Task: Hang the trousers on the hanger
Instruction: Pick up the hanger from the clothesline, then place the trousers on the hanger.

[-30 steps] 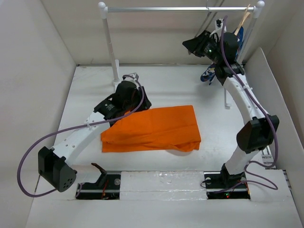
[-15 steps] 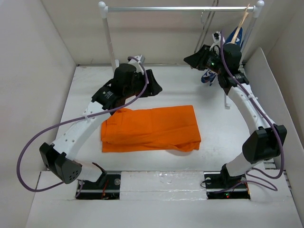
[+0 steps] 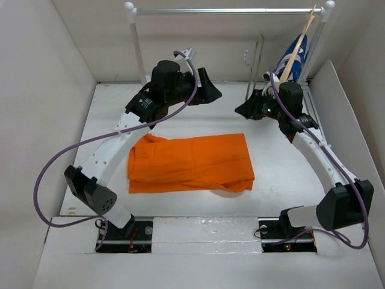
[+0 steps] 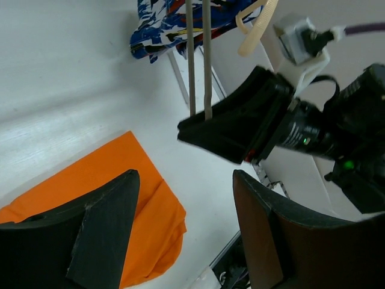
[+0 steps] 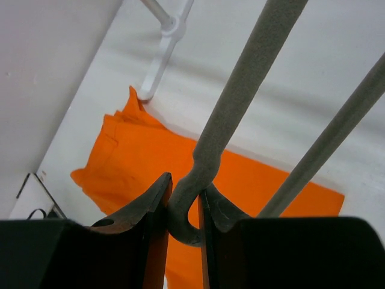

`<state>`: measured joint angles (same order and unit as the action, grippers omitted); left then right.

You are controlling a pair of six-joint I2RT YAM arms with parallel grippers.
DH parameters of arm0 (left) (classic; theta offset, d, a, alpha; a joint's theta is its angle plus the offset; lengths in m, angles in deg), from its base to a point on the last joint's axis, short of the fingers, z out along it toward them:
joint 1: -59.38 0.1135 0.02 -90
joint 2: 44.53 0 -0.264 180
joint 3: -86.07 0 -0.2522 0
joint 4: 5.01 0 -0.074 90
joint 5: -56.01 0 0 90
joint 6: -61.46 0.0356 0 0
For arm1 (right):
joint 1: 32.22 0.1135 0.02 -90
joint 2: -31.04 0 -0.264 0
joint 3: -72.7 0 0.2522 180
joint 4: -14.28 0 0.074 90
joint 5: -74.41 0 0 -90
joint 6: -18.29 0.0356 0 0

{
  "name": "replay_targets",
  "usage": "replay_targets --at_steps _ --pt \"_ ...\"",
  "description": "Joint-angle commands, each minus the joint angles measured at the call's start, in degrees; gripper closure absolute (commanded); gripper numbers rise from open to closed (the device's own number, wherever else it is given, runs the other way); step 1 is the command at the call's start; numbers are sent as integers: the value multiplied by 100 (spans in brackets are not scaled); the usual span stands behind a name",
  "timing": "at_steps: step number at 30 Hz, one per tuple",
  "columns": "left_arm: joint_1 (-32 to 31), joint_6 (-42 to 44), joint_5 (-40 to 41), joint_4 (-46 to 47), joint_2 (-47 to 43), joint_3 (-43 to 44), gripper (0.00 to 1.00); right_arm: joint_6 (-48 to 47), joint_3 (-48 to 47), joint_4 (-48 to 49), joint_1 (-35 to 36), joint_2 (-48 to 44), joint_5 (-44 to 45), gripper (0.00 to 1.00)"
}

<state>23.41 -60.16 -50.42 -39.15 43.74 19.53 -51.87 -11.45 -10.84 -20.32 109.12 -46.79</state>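
The left gripper grabs the hanger's hook-side bar [image 3: 252, 68] beside the hook next, leaving the other bar free to slide under the trousers [image 3: 189, 162].
The orange trousers [image 3: 189, 162] lie folded flat in the middle of the table. They also show in the left wrist view [image 4: 108, 198] and the right wrist view [image 5: 132, 156]. My right gripper [image 3: 245, 109] is shut on a bent corner of the grey wire hanger [image 3: 257, 60] and holds it upright above the table, behind the trousers' right end. The right wrist view shows the wire [image 5: 240, 102] pinched between the jaws of that gripper [image 5: 183, 189]. My left gripper [image 3: 212, 90] is open and empty in the air, left of the hanger. The left wrist view shows this gripper [image 4: 183, 180] facing the hanger bars [image 4: 198, 54].
A clothes rail [image 3: 228, 11] on white posts spans the back. A wooden hanger with a blue patterned garment [image 3: 295, 51] hangs at its right end, and the garment also shows in the left wrist view [image 4: 162, 24]. White walls enclose the table. A rail post foot [image 5: 159, 57] stands behind the trousers.
My left gripper has risen from above the trousers' left end and swung back and right towards the hanger. My right gripper has come down and forward with the hanger.
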Motion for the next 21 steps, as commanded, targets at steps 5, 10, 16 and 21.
replay_targets --at_steps 5,10,16,21 --pt "-682 59 67 482 1084 568 41 -393 1182 -261 224 -960 -193 100" --pt "-991 -63 702 1053 1280 85 47 -367 1563 -420 339 -1373 -220 100" --pt "-1167 -407 737 1660 1552 -232 60 -270 1888 -605 339 -1743 -386 100" --pt "-1404 -494 913 1756 1737 -319 64 -164 2064 -622 278 -2007 -536 100"
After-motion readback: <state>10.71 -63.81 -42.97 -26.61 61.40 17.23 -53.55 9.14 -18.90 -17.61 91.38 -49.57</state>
